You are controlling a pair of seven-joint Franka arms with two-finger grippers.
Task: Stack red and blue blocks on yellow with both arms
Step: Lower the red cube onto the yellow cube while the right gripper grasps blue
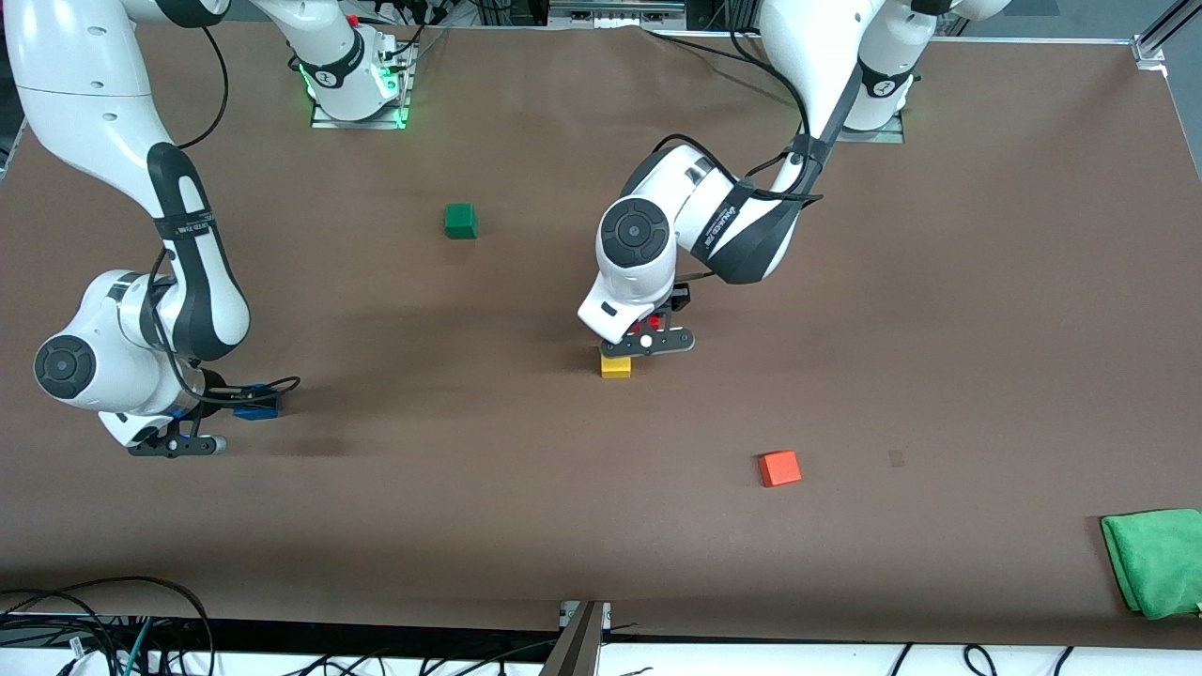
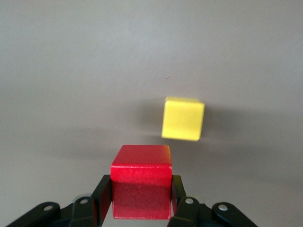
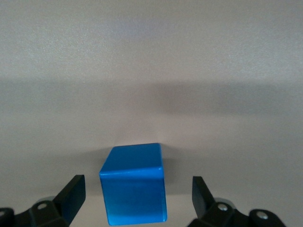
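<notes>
My right gripper grabs the blue block (image 1: pixel 255 407) by its opposite sides next, to build the stack on the yellow cube (image 1: pixel 616 364).
My left gripper (image 1: pixel 648 340) is shut on the red block (image 2: pixel 141 182), which hangs a little above the table. The fingers (image 2: pixel 103 196) press on two of its sides. The yellow cube (image 1: pixel 616 364) sits on the brown table close beside and below the red block, and it is also in the left wrist view (image 2: pixel 183 118). Toward the right arm's end, the blue block (image 1: pixel 255 407) rests on the table. My right gripper (image 1: pixel 183 441) is open over the blue block (image 3: pixel 134 184), one finger (image 3: pixel 71 198) on each side with a gap.
A green cube (image 1: pixel 460 221) sits nearer the robots' bases. An orange cube (image 1: pixel 779 468) lies nearer the front camera, toward the left arm's end. A folded green cloth (image 1: pixel 1155 561) lies at that end's front corner. Cables run along the table's front edge.
</notes>
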